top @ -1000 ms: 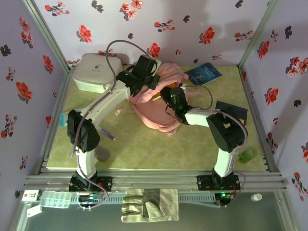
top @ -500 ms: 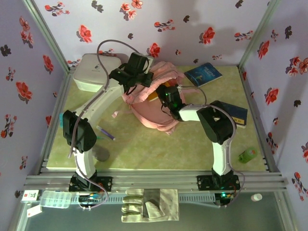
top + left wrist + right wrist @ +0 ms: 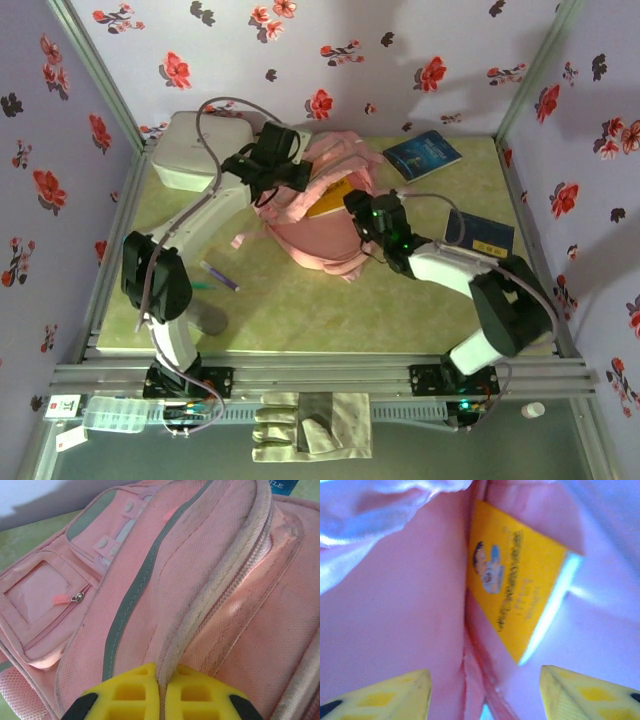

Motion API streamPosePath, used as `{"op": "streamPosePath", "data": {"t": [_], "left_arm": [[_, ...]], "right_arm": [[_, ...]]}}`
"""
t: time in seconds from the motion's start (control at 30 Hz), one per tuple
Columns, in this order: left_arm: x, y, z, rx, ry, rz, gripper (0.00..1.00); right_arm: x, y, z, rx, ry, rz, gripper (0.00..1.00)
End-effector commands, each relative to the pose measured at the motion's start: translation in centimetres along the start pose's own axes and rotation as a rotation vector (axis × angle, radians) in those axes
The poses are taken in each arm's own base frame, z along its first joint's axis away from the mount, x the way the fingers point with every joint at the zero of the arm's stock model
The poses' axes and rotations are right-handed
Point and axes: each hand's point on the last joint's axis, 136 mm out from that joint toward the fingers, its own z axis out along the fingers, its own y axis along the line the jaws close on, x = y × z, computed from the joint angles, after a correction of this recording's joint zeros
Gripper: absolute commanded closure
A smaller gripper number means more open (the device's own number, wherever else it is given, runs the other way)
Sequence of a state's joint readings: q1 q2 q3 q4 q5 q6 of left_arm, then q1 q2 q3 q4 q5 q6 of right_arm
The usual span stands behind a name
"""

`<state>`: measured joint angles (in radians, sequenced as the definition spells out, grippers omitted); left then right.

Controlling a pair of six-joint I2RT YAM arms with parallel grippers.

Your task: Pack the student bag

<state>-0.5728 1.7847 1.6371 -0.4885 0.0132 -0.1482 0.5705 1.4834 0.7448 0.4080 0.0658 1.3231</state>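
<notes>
My left gripper should stay closed on the bag's zip rim (image 3: 322,186) and move about 6 cm back toward my base and about 3 cm down before it lets go, because its fingers are holding the zip rim high above the yellow book.
The student bag (image 3: 320,235), a soft pink backpack, lies mid-table with its mouth held open. My left gripper (image 3: 284,180) is shut on the pale zip rim (image 3: 210,600) of the bag; its yellow fingers (image 3: 135,692) pinch that rim in the left wrist view, where my left gripper (image 3: 162,695) sits at the bottom edge. A yellow book (image 3: 328,201) stands inside the bag. My right gripper (image 3: 356,206) is at the bag's mouth, open, with nothing between its fingers. In the right wrist view the yellow book (image 3: 517,587) leans on the pink lining ahead of my right gripper (image 3: 485,692).
A white-grey zip case (image 3: 195,150) lies at the back left. A blue book (image 3: 423,155) sits at the back right and a dark blue book (image 3: 482,232) lies by the right arm. A purple pen (image 3: 218,276) lies left of the bag.
My right gripper opened, let go of the yellow book inside the bag and drew back to the right. My left gripper shifted slightly left, still pinching the rim.
</notes>
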Motion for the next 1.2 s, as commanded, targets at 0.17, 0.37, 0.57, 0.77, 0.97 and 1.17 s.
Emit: {"op": "streamPosePath", "data": {"t": [0.17,0.37,0.57,0.77,0.97,1.17], "left_arm": [[3.4,-0.2,-3.7,0.090,-0.044,0.083,1.00],[7.3,0.1,-3.5,0.088,0.059,-0.001,0.43],[7.0,0.4,-4.8,0.073,0.006,-0.111,0.16],[7.0,1.6,-6.4,0.007,-0.035,-0.157,0.07],[7.7,2.5,-7.6,-0.030,-0.032,-0.163,0.04],[8.2,2.6,-8.1,-0.037,-0.025,-0.168,0.01]], "right_arm": [[-6.4,-5.7,-6.9,0.314,-0.198,-0.272,0.29],[-11.8,-6.4,-7.4,0.419,-0.238,-0.323,0.24],[-16.4,-6.8,-3.6,0.512,-0.189,-0.357,0.22],[-20.5,-9.1,3.0,0.595,-0.119,-0.338,0.24],[-22.5,-10.6,8.3,0.572,-0.071,-0.223,0.34],[-23.6,-12.4,11.5,0.571,-0.063,-0.116,0.42]]}}
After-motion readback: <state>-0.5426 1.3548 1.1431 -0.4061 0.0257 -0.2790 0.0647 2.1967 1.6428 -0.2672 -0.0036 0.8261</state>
